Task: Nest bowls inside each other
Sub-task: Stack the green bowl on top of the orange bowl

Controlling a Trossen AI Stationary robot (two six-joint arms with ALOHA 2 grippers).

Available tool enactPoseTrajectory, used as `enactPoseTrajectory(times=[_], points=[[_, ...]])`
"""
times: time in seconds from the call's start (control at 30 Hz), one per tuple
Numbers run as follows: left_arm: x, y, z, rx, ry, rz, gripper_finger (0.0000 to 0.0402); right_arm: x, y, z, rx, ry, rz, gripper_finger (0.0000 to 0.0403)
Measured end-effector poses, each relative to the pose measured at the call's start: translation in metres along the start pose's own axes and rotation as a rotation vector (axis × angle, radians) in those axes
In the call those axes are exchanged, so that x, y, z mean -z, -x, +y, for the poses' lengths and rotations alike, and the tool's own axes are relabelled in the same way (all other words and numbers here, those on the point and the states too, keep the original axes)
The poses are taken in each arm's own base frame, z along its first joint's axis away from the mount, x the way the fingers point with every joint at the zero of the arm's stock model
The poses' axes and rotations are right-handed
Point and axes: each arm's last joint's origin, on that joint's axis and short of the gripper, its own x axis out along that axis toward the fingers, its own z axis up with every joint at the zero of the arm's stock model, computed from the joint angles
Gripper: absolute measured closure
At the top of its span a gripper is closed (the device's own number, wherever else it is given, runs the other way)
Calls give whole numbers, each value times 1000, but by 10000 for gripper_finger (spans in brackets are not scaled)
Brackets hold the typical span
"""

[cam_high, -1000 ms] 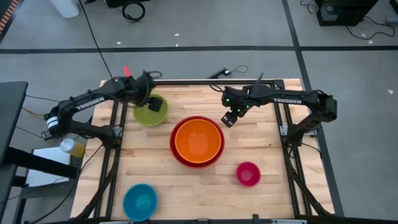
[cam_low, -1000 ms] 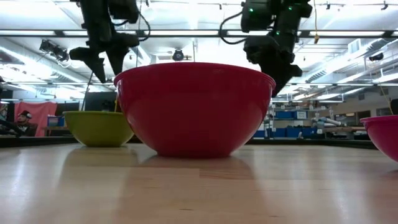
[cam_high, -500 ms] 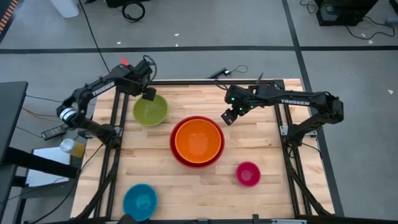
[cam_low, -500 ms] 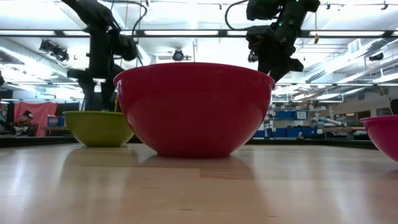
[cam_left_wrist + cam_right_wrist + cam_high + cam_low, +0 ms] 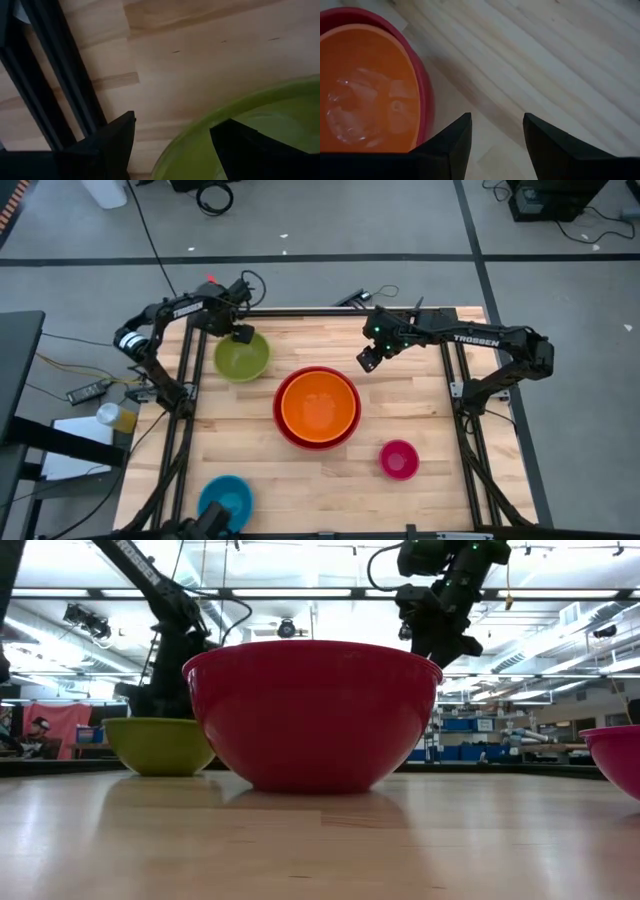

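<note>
The lime green bowl is the one my left gripper will grab next, by its rim [image 5: 238, 334]. Then I will nest it inside the orange bowl [image 5: 318, 406].
The orange bowl [image 5: 318, 406] sits nested in the red bowl [image 5: 283, 430] at the table's middle. The lime green bowl [image 5: 242, 358] stands on its base at the far left. The pink bowl [image 5: 398, 459] stands near right and the blue bowl [image 5: 225, 502] at the near left edge. My left gripper [image 5: 172, 131] is open and points down at the green bowl's far rim [image 5: 192, 131]. One finger is outside the rim and one inside, apart from it. My right gripper [image 5: 368, 360] hangs open above bare wood, just far-right of the red bowl.
A black metal frame rail [image 5: 65, 85] runs along the table's far-left edge, close behind my left gripper. Bare wood [image 5: 555, 60] lies between the red bowl and the right edge. In the low view the red bowl [image 5: 312, 715] hides most of the table's middle.
My left gripper has gone down and toward the table's far left, from above the green bowl's inside to its far rim, tipping steeper as it went. My right gripper has risen slightly. The bowls have kept still.
</note>
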Motion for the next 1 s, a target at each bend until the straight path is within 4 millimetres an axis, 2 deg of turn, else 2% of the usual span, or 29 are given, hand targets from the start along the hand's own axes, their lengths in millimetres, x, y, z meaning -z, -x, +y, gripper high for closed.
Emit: enactPoseTrajectory(times=[0.13, 0.33, 0.63, 0.83, 0.9, 1.0], points=[[-4, -9, -4, 2, -10, 18, 160, -2, 0, -3, 0, -9, -3, 218], [-9, -17, -9, 70, -44, 27, 228, -8, 0, -7, -6, -25, -37, 218], [-7, -10, -12, 141, -90, 19, 322, -15, 1, -13, -13, -61, -81, 218], [3, 17, -15, 214, -152, -67, 374, -15, 1, -13, -9, -100, -85, 218], [9, 35, -15, 238, -161, -124, 387, -15, 1, -11, -3, -111, -89, 218], [20, 74, -15, 307, -172, -263, 395, -14, 1, -9, -4, -115, -92, 218]])
